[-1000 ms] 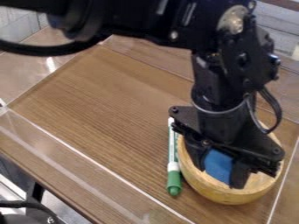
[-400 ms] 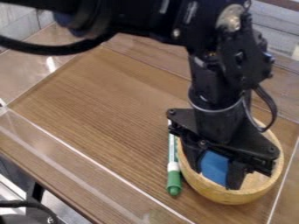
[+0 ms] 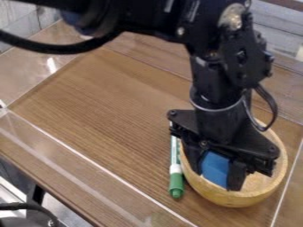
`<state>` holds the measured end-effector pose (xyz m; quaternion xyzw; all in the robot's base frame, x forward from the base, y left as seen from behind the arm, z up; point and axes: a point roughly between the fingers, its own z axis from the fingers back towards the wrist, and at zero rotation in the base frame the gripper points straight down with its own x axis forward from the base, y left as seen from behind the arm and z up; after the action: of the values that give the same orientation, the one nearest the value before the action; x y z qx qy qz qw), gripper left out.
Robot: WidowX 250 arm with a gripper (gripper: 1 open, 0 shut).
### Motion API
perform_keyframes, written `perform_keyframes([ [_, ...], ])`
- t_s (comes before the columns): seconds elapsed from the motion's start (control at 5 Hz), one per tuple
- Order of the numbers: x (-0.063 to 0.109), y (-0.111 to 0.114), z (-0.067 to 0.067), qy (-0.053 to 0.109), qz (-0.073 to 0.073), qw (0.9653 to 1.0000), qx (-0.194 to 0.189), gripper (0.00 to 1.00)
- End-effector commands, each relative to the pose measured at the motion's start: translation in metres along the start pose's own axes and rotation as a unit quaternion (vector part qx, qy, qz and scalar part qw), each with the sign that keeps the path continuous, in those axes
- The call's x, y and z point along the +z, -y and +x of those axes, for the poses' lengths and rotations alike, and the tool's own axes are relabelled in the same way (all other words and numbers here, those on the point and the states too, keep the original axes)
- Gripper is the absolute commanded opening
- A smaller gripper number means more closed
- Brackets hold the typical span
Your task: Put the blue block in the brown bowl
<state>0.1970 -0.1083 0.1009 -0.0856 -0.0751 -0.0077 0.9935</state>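
My gripper holds the blue block [image 3: 219, 167] inside the bowl's rim, low over the bowl's bottom, so the block would remain in the brown bowl, and it is now time to open.
The brown bowl [image 3: 270, 186] sits near the table's front right corner, a wide shallow wooden dish with a thick rim. My black gripper [image 3: 225, 168] points almost straight down into it, shut on the blue block [image 3: 219, 167], a small sky-blue piece showing between the fingers. The block hangs inside the bowl's rim, low over its floor; whether it touches the floor is hidden by the fingers.
A green-and-white marker pen [image 3: 175, 170] lies right against the bowl's left side. The wooden table [image 3: 95, 97] stretches to the left and back. Its front edge runs close below the bowl. The arm's black bulk fills the upper middle.
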Motion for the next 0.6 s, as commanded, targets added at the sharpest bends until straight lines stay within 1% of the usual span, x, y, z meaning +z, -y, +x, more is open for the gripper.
perform_keyframes([
  [0.0, 0.0099, 0.0042, 0.0158, 0.026, -0.011, 0.9996, 0.002, 0.00],
  [0.2, 0.0071, 0.0024, 0.0159, 0.024, -0.010, 0.9997, 0.004, 1.00],
  [0.4, 0.0086, -0.0017, 0.0159, 0.019, -0.008, 0.9998, 0.006, 1.00],
])
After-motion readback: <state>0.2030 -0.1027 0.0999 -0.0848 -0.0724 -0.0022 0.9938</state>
